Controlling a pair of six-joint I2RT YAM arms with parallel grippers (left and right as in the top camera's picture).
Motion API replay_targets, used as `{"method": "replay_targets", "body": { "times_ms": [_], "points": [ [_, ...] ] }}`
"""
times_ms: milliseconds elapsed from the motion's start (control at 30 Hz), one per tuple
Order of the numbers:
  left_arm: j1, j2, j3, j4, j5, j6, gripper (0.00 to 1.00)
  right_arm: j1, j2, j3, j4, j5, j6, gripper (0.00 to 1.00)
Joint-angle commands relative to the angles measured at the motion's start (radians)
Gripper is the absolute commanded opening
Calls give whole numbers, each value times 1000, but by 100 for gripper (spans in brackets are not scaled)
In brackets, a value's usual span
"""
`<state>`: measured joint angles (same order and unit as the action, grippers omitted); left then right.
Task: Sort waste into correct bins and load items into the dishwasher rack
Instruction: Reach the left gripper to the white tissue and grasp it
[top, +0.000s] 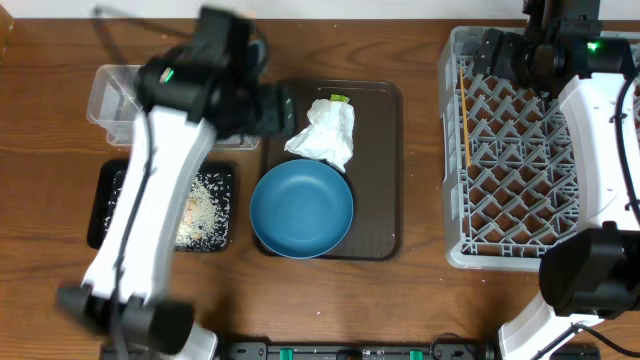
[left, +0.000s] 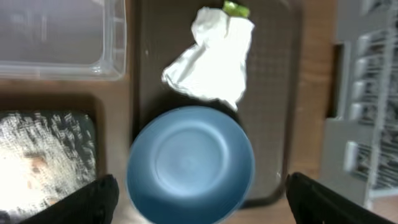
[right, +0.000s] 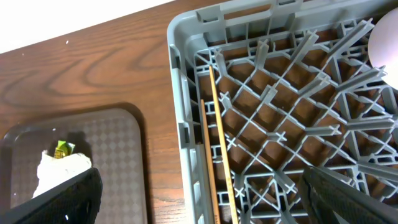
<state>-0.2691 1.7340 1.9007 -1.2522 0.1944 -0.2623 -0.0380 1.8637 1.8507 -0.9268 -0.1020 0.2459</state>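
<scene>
My left gripper grabs the crumpled white napkin by its creased middle (top: 327, 132) (left: 215, 55) next, leaving the green-yellow wrapper, to sort the napkin alone into the clear container.
The large dark blue bowl (top: 301, 208) (left: 189, 165) sits on the brown serving tray (top: 380, 170). The crumpled white napkin (top: 325, 133) (left: 211, 59) lies behind it, with the green-yellow wrapper (top: 340, 99) (left: 236, 8) at its far edge. Rice (top: 205, 210) lies in the black tray (top: 100, 205). My left gripper (top: 285, 112) (left: 199, 205) is open and empty above the serving tray. My right gripper (top: 510, 55) (right: 208, 199) is open and empty over the rack's (top: 520, 150) left side. Chopsticks (top: 465, 120) (right: 221, 143) lie in the rack. A pinkish-white cup (right: 385, 37) shows at the rack's far side. The small light blue bowl and the small white piece are out of view.
The clear container (top: 110, 95) (left: 62, 37) stands at the back left, behind the black tray. The rack's grey wall (right: 186, 93) runs beside the serving tray's right edge (right: 118, 162). My left arm crosses over the black tray in the overhead view.
</scene>
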Motion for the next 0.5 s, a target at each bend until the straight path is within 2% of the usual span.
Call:
{"method": "replay_targets", "body": {
  "times_ms": [0, 200, 267, 467],
  "points": [
    [-14, 143, 47, 5, -84, 45, 89, -8, -27, 0, -2, -3, 11, 99],
    [-26, 305, 46, 89, -48, 57, 87, -8, -27, 0, -2, -3, 12, 99],
    [-39, 336, 46, 120, -49, 77, 83, -7, -27, 0, -2, -3, 11, 99],
    [-87, 417, 46, 217, -53, 124, 79, -7, -27, 0, -2, -3, 12, 99]
  ]
}}
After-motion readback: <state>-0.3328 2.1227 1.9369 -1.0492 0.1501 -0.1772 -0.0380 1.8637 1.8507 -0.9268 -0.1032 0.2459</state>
